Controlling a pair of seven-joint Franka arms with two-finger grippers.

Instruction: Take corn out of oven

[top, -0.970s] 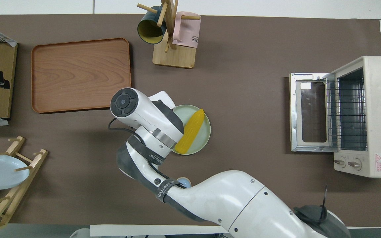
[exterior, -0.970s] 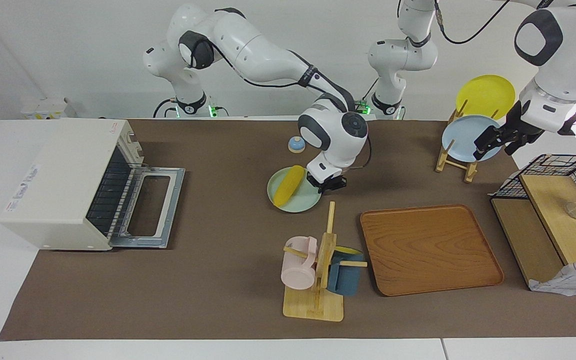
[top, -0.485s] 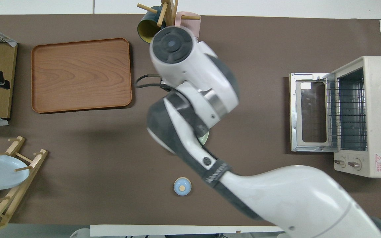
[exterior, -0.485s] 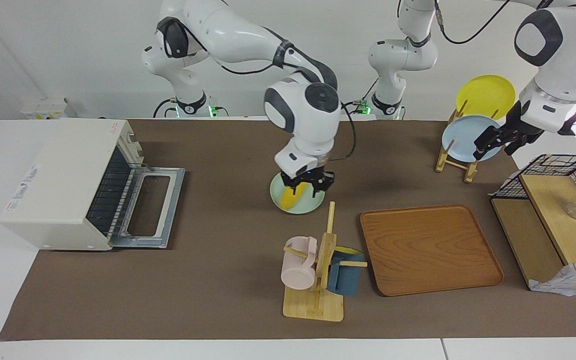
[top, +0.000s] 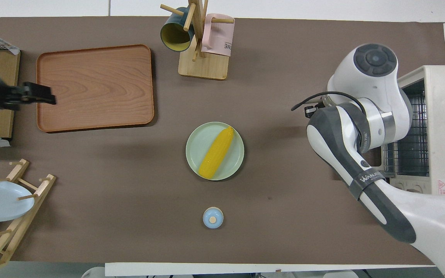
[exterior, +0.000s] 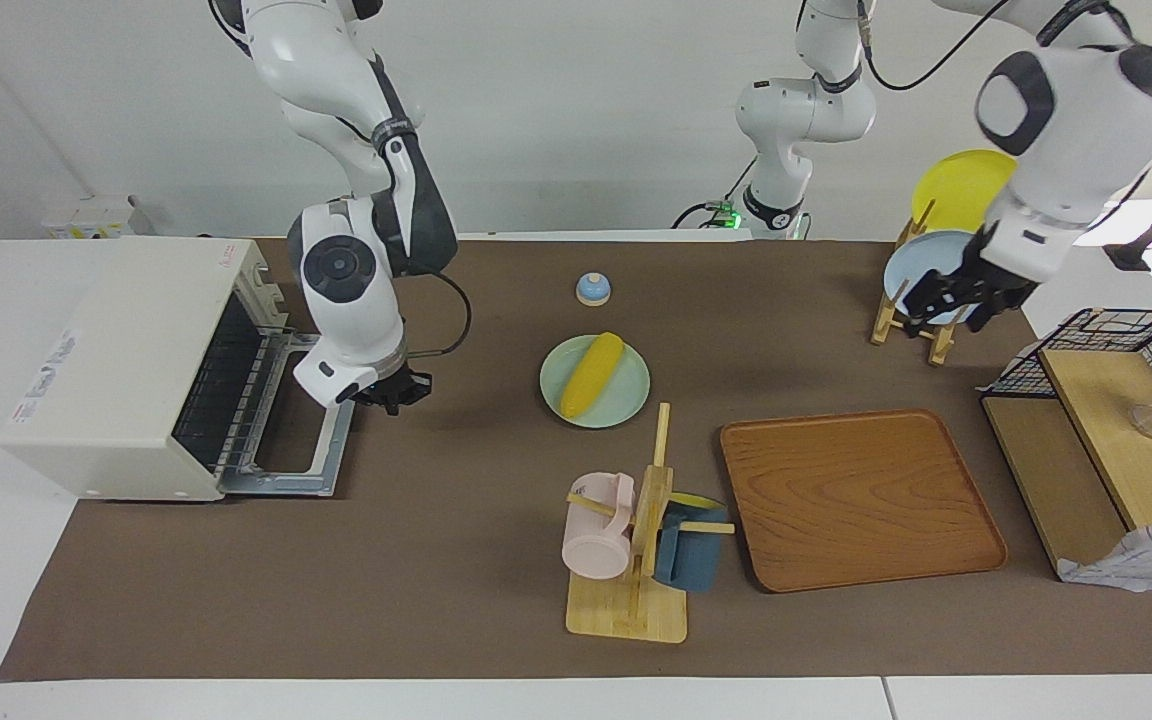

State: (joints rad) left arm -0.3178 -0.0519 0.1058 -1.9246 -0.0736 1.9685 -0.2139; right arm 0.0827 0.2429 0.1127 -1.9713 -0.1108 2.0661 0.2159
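Note:
My left gripper grabs the corn around its middle next, to bring it over to the wooden tray.
The corn lies on a pale green plate in the middle of the table, and it also shows in the overhead view. The cream-white oven stands at the right arm's end, and its glass door is dropped open. Its wire rack is bare. My right gripper is shut and empty over the edge of the open door that is toward the plate. In the overhead view the wrist hides it. My left gripper is open and empty over the edge of the tray that is toward the wire basket.
A small blue bell sits nearer to the robots than the plate. A mug tree and a wooden tray lie farther out. A plate rack and a wire basket stand at the left arm's end.
My right gripper rose off the plate's rim, leaving the corn on the green plate, and swung over to the open oven door. The left gripper shifted slightly toward the wooden tray.

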